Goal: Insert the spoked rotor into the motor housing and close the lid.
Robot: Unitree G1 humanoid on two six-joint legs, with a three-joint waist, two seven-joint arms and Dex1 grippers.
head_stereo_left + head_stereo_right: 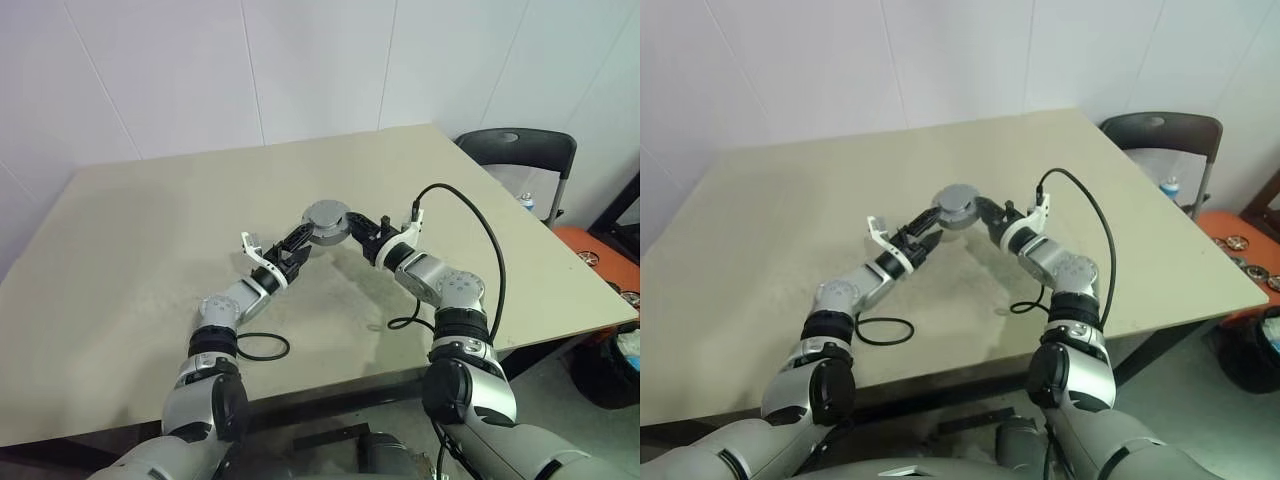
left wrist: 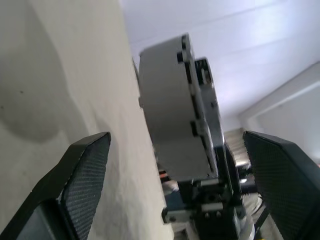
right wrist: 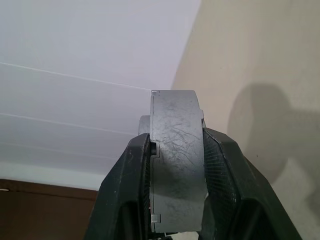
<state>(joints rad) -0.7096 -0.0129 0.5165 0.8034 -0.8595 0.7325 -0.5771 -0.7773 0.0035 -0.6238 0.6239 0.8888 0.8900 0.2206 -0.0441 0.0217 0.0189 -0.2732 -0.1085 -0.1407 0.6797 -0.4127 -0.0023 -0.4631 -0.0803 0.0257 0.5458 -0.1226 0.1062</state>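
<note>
The housing is wide across but thin edge-on, so my left gripper should reach it and grab it by its free edge, across its flat sides.
A grey round puck, the motor housing (image 1: 326, 218), hangs above the middle of the table (image 1: 150, 230). My right gripper (image 1: 350, 228) is shut on it, one finger (image 3: 220, 165) on each flat face. Edge-on, the housing (image 2: 170, 115) shows a thick grey body with a thinner notched layer against one face; I cannot tell whether that layer is the lid. My left gripper (image 1: 305, 244) is open just left of the housing, its two fingers (image 2: 85, 170) spread wide on either side of the rim without touching it. Round spoked parts like rotors lie on the orange object beyond the table's right edge.
A black cable loop (image 1: 262, 347) lies on the table near the front edge. Another black cable (image 1: 482, 225) arcs from my right wrist. A dark chair (image 1: 520, 150) and an orange object (image 1: 600, 252) stand beyond the table's right edge.
</note>
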